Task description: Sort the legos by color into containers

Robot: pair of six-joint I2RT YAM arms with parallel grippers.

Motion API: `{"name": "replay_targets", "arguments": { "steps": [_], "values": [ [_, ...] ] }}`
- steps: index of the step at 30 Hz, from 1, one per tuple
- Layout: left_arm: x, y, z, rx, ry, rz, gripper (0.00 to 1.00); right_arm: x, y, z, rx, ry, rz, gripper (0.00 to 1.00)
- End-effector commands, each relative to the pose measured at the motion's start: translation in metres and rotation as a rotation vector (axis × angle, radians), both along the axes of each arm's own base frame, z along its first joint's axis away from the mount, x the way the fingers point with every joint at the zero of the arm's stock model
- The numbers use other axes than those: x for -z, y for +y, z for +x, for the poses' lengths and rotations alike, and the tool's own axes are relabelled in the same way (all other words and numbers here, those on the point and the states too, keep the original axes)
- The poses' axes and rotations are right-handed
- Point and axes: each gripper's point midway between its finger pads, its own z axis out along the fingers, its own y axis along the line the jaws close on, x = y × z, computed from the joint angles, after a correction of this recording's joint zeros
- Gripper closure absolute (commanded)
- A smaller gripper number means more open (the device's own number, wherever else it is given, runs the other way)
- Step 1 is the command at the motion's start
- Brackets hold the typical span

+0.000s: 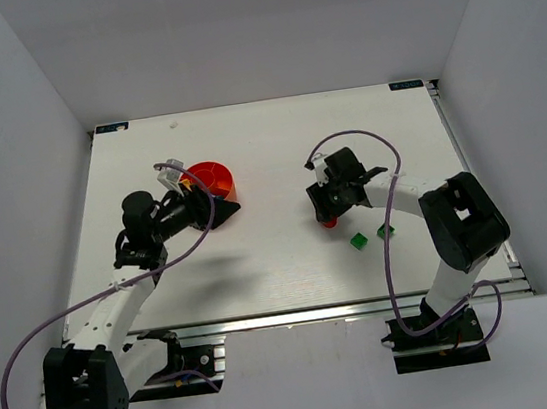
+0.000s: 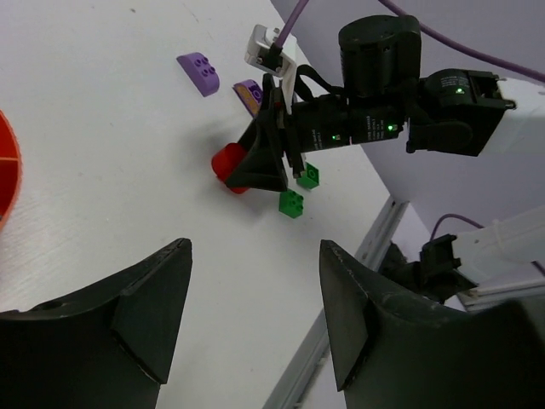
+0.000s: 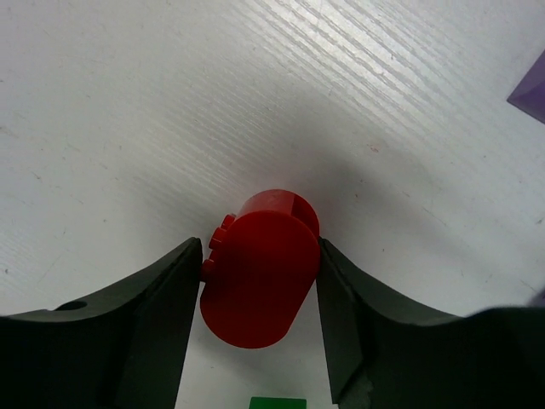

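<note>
My left gripper grabs the red lego (image 1: 330,223) (image 2: 227,164) next, by the sides that my right gripper's fingers leave free, to sort it into its container.
A red rounded lego (image 3: 260,277) is held up above the white table between the fingers of my right gripper (image 3: 260,256), and both pads press its sides. From above, the same red lego (image 1: 330,223) shows under my right gripper (image 1: 326,214) at mid-right. Two green legos (image 1: 359,241) (image 1: 386,231) lie just to its near right. Two purple legos (image 2: 198,72) (image 2: 249,92) lie beyond it in the left wrist view. The orange dish (image 1: 222,181) with its containers stands at the centre left. My left gripper (image 1: 236,207) (image 2: 255,256) hovers beside the dish, open and holding nothing.
The metal rail (image 1: 318,313) of the table's near edge runs just in front of the green legos. White walls enclose the table on three sides. Purple cables loop from both arms above the table.
</note>
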Motion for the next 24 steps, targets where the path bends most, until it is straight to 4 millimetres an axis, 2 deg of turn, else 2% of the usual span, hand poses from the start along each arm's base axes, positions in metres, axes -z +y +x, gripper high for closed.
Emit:
{"name": "replay_targets", "arguments": {
  "steps": [1,4,6,7,8,9,10,12,13,16,19,24],
  "values": [
    [-0.018,-0.011,-0.005,0.028,0.028,-0.102,0.29,-0.003,0.007,0.002,-0.016,-0.023,0.012,0.47],
    [-0.020,-0.021,0.001,0.020,0.081,-0.118,0.29,-0.007,0.009,-0.003,-0.052,-0.014,0.021,0.61],
    [-0.024,-0.030,0.004,0.016,0.111,-0.116,0.28,-0.020,0.016,-0.008,-0.142,-0.030,0.066,0.70],
    [-0.019,-0.035,0.006,0.014,0.149,-0.115,0.28,-0.035,0.028,-0.017,-0.222,-0.040,0.137,0.72],
    [-0.015,-0.042,0.003,0.026,0.182,-0.107,0.27,-0.044,0.032,-0.022,-0.289,-0.055,0.160,0.73],
    [-0.015,-0.044,0.010,-0.006,0.198,-0.105,0.26,-0.050,0.034,-0.029,-0.371,-0.074,0.169,0.75],
    [-0.008,-0.049,0.011,-0.009,0.235,-0.100,0.26,-0.068,0.044,-0.041,-0.455,-0.092,0.241,0.77],
    [-0.001,-0.060,0.009,-0.009,0.275,-0.083,0.26,-0.084,0.049,-0.058,-0.609,-0.143,0.283,0.79],
    [0.006,-0.064,0.010,-0.007,0.301,-0.070,0.26,-0.100,0.053,-0.071,-0.685,-0.180,0.336,0.81],
    [0.019,-0.079,0.005,0.001,0.354,-0.029,0.26,-0.124,0.057,-0.091,-0.837,-0.290,0.381,0.84],
    [0.034,-0.098,0.002,0.041,0.397,0.000,0.26,-0.135,0.057,-0.107,-0.943,-0.365,0.393,0.85],
    [0.031,-0.125,0.001,0.091,0.389,0.006,0.26,-0.141,0.062,-0.117,-0.997,-0.395,0.402,0.86]
  ]
}}
